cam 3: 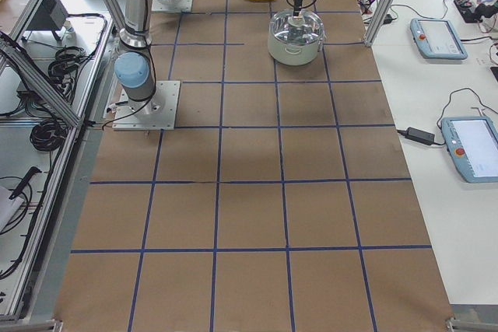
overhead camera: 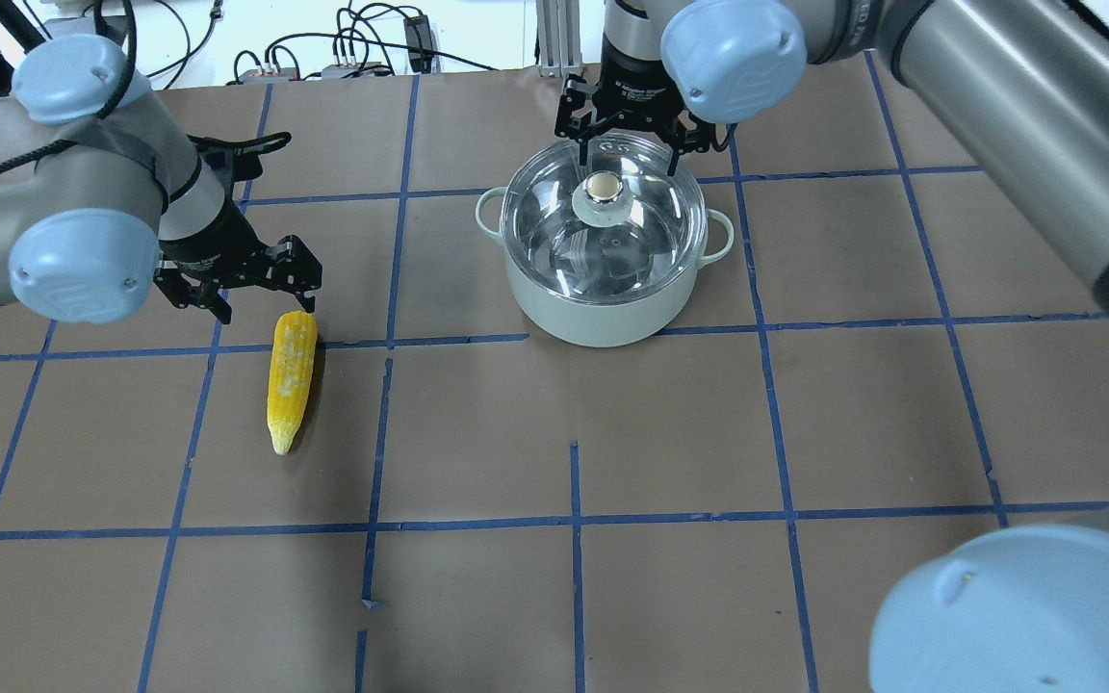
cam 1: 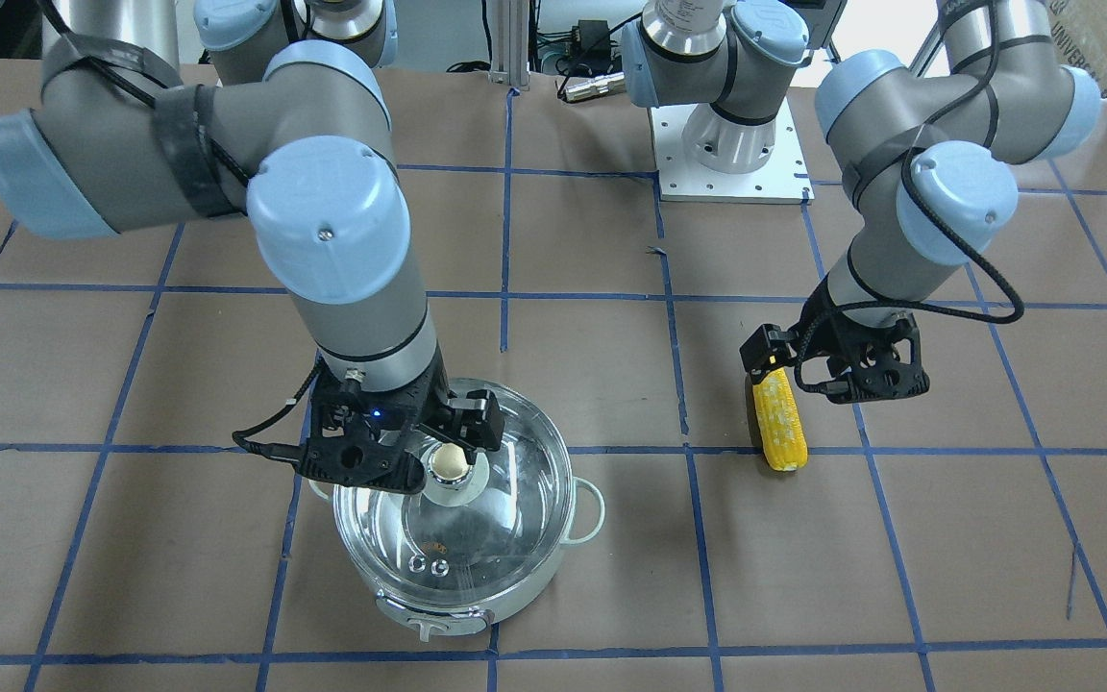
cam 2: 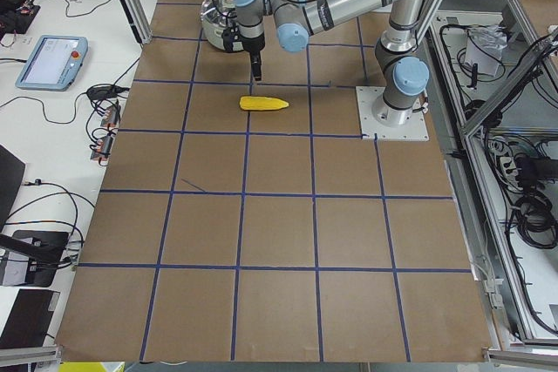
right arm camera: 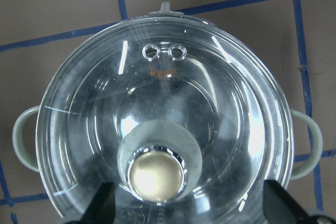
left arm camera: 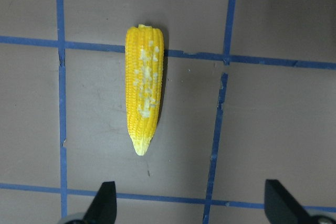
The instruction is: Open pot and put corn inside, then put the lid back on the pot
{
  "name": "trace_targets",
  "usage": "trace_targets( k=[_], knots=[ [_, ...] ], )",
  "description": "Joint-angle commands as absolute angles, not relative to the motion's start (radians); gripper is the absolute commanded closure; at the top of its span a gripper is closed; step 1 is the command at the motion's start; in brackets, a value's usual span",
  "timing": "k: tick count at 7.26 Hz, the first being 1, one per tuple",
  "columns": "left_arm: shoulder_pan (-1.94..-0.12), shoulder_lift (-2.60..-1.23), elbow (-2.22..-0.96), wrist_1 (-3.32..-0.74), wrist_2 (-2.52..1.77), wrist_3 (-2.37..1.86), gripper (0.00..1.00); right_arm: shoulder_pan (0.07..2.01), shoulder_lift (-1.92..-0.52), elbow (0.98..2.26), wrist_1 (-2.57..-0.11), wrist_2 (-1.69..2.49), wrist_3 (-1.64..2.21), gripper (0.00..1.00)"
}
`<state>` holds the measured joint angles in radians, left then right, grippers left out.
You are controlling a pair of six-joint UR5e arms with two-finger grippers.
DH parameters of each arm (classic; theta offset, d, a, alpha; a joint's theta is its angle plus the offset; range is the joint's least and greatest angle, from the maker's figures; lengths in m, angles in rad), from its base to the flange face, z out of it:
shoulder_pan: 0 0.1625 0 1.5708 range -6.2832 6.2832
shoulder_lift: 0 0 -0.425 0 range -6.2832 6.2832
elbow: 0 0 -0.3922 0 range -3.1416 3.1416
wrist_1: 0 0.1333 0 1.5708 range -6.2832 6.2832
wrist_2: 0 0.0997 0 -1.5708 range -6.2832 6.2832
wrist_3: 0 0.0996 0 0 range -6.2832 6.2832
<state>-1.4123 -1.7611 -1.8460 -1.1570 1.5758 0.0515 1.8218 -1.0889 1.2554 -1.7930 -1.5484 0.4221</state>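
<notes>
My right gripper grabs the glass lid by its narrow beige-topped knob (cam 1: 449, 462) (right arm camera: 156, 176) next, since the lid is wider than the span of the fingers.
The mint-green pot (overhead camera: 593, 313) stands on the table with the clear glass lid (overhead camera: 612, 241) on it. My right gripper (overhead camera: 633, 144) is open over the lid, one finger on each side of the beige-topped knob (overhead camera: 603, 190) and not touching it. The right wrist view shows the knob (right arm camera: 156, 174) between the open fingertips. The yellow corn (overhead camera: 291, 380) lies flat on the table to the left. My left gripper (overhead camera: 246, 279) is open and empty, hovering by the cob's thick end. In the left wrist view the corn (left arm camera: 143, 95) lies ahead of the fingers, nearer the left one.
Brown paper with a blue tape grid (overhead camera: 574, 520) covers the table. The white base plate (cam 1: 731, 173) of an arm sits at the robot's side. Cables and plugs (overhead camera: 362, 58) lie along the far edge. Tablets (cam 3: 436, 36) lie on the side bench.
</notes>
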Motion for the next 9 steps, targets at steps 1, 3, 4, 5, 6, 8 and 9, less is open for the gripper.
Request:
trace_targets(
  k=[1,3,4,5,6,8,9],
  knots=[
    [-1.411,-1.857,-1.858,-1.034,1.575,0.081,0.0,1.829,-1.039,1.256,-1.821,-1.594,0.442,0.01],
    [-1.408,-1.859,-1.97,-0.896,1.575,0.083,0.0,1.847,-1.035,1.255,-1.832,-1.568,0.489,0.01],
    [-1.405,-1.865,-2.062,-0.717,1.578,0.115,0.0,1.851,-1.034,1.253,-1.832,-1.56,0.489,0.01],
    [-1.388,-1.885,-2.089,-0.647,1.58,0.147,0.0,1.858,-1.028,1.255,-1.83,-1.563,0.489,0.01],
    [-1.347,-1.896,-2.089,-0.644,1.569,0.162,0.0,1.876,-1.02,1.256,-1.832,-1.562,0.492,0.03],
    [-1.338,-1.888,-2.091,-0.644,1.566,0.227,0.0,1.871,-1.015,1.249,-1.847,-1.563,0.489,0.53],
    [-1.338,-1.89,-2.091,-0.643,1.566,0.224,0.0,1.867,-1.017,1.247,-1.845,-1.575,0.482,0.59]
  ],
)
